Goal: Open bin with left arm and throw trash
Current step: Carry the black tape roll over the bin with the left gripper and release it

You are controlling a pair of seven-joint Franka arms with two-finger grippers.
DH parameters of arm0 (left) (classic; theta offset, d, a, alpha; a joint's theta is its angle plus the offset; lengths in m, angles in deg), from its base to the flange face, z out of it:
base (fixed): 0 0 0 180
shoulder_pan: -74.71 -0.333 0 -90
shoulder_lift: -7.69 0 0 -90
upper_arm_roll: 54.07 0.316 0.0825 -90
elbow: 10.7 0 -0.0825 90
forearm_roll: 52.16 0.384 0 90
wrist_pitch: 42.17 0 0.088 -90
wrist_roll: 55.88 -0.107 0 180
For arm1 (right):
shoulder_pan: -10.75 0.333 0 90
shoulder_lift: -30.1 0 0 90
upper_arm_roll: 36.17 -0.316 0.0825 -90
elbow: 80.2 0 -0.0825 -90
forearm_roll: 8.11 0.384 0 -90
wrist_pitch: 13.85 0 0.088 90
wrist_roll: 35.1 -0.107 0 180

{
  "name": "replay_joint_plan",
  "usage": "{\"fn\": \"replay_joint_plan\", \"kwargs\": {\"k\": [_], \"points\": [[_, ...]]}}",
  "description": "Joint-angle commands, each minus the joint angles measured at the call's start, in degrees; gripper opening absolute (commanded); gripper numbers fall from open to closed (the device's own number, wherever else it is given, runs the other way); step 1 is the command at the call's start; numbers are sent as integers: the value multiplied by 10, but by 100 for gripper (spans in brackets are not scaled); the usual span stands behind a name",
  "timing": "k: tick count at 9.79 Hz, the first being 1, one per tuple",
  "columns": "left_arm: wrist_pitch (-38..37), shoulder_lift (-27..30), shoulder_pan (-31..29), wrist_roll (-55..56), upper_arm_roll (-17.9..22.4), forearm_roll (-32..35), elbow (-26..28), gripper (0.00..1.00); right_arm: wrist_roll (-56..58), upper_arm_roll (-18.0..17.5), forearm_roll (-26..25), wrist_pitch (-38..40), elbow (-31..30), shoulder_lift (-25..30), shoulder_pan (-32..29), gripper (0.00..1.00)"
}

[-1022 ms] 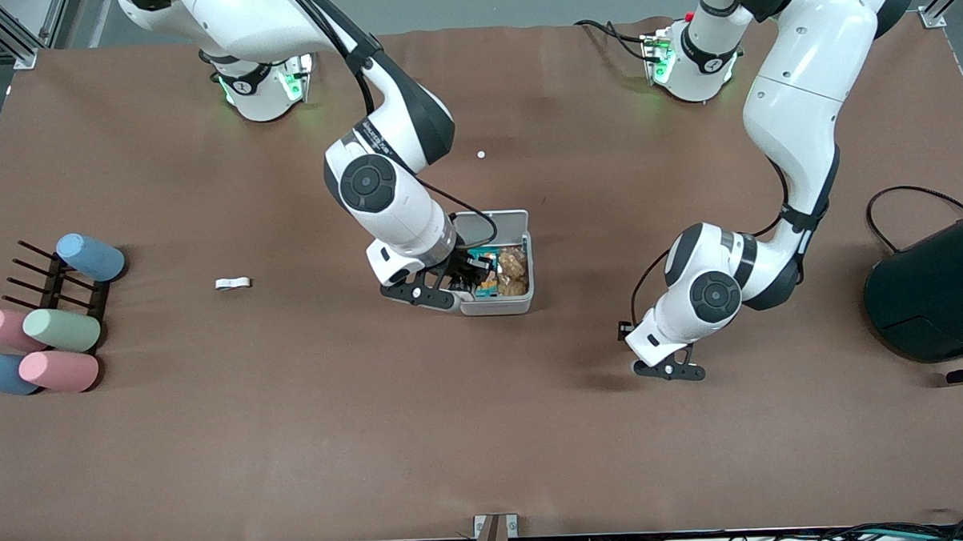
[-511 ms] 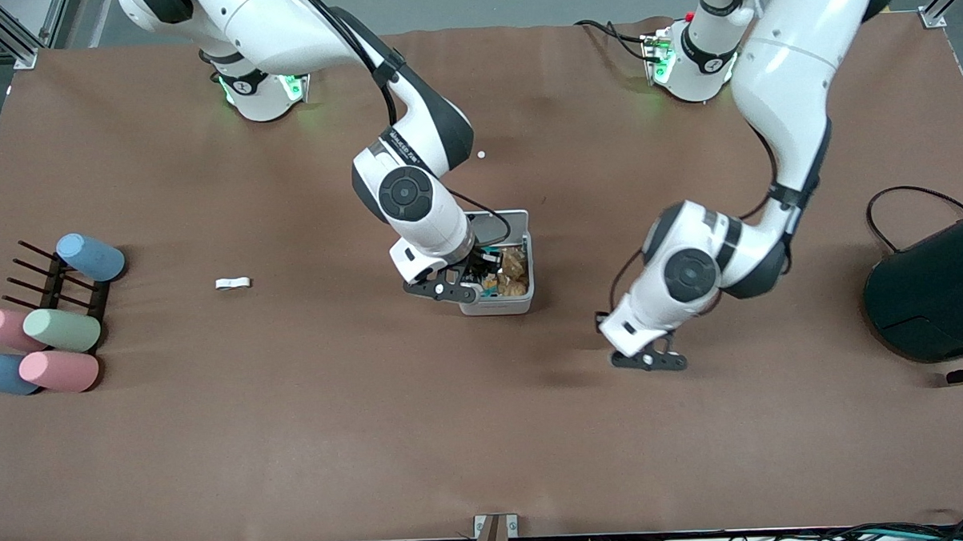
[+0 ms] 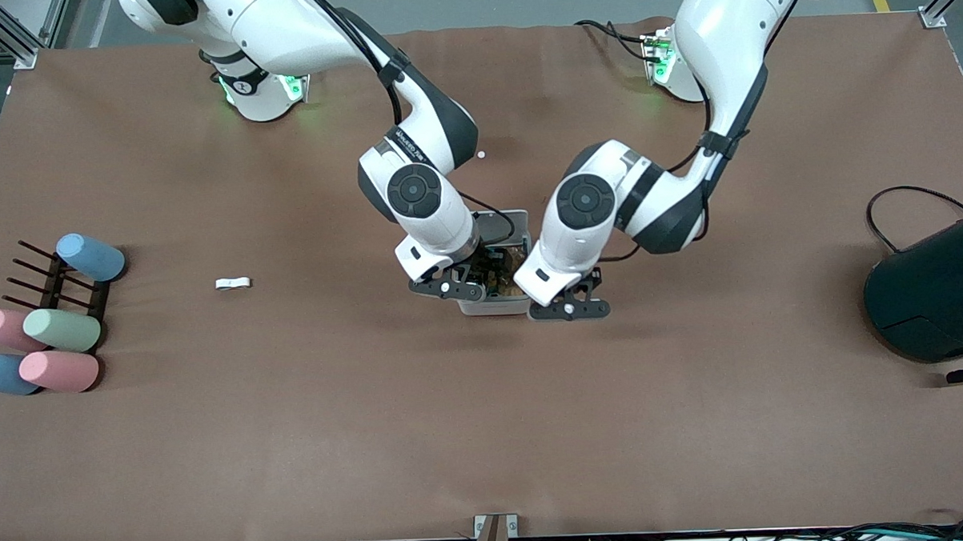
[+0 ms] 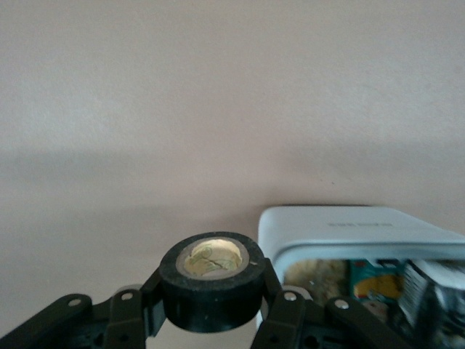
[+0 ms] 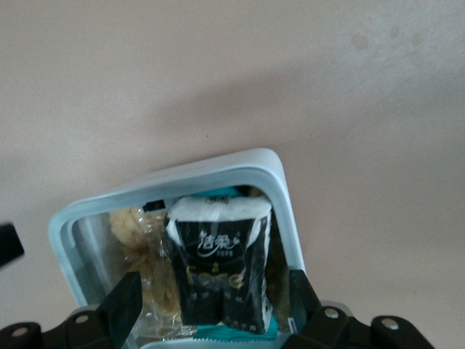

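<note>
The black tape ring is hanging beside the bin's rim (image 4: 349,252), short of the bin's opening. My left gripper needs to move the ring over the opening before letting go.
The white-grey bin (image 3: 495,307) stands mid-table with its top open. It holds packaged snacks and a tissue packet. My right gripper (image 3: 455,286) hangs over the bin, open. In the right wrist view its fingers (image 5: 125,305) stand wide apart on either side of the black packet (image 5: 221,265) and do not touch it. The packet lies inside the bin (image 5: 280,190). My left gripper (image 3: 569,309) is over the table right beside the bin, toward the left arm's end. It is shut on a black tape ring (image 4: 212,280), with the bin's corner (image 4: 349,227) just past it. A curled white strip (image 3: 232,283) lies toward the right arm's end.
Pastel cylinders (image 3: 61,329) and a dark rack (image 3: 57,281) sit at the right arm's end. A large dark teal container (image 3: 935,295) with a cable stands at the left arm's end. A tiny white dot (image 3: 481,154) lies farther from the front camera than the bin.
My right gripper has opened over the bin and let go of the black packet. My left arm has swung in with the tape ring until it is next to the bin.
</note>
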Motion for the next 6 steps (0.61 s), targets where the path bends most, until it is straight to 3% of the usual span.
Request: {"fn": "replay_joint_plan", "kwargs": {"k": [1,6], "points": [[-18,17,-8,17,-15,2,4,2,-1,0,-7,55,7,26,-23,89],[-20,7,8,114,-44,4,-3,2,8,-1,16,115,-27,93,-97,88]]}}
